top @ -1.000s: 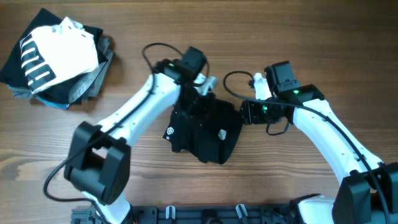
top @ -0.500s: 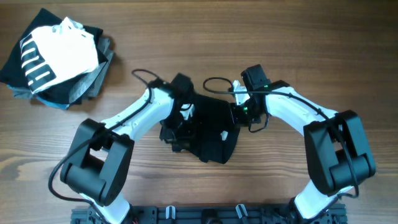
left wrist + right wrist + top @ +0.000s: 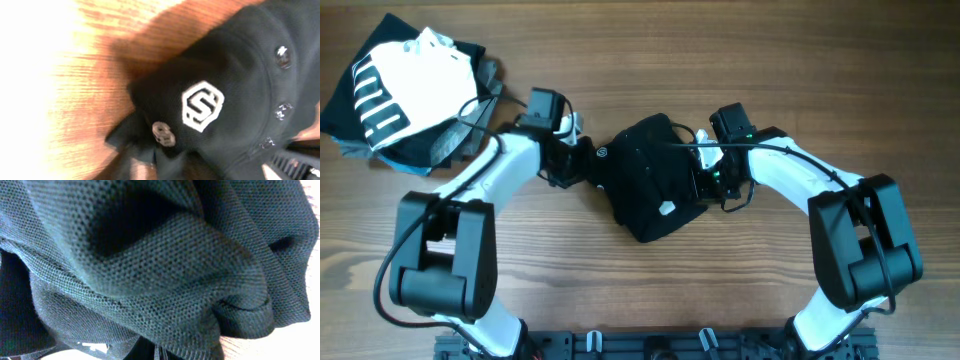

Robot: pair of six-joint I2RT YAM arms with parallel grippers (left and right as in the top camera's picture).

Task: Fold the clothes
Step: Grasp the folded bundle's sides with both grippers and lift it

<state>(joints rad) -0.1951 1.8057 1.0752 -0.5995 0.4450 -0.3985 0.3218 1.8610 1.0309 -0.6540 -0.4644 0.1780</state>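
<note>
The left gripper grabs the bunched black shirt at the shirt's edge beside the white logo next, to lay it on the garment pile.
The clothes, a black mesh-knit shirt, lie bunched in the middle of the table. A white hexagon logo and small buttons show in the left wrist view. My left gripper is at the bundle's left edge, next to the logo. Its jaws are blurred among dark fabric, and I cannot make out their state. My right gripper presses into the bundle's right side. Black fabric fills the right wrist view and folds down into the shut jaws. A small white tag lies on the bundle.
A pile of other garments, white on top of dark ones, sits at the table's far left corner, just behind my left arm. A dark rail runs along the near edge. Bare wood surrounds the bundle.
My left arm swung left and away, and the black bundle shifted up and left with it. My right gripper closed into the bundle's right side and has held there.
</note>
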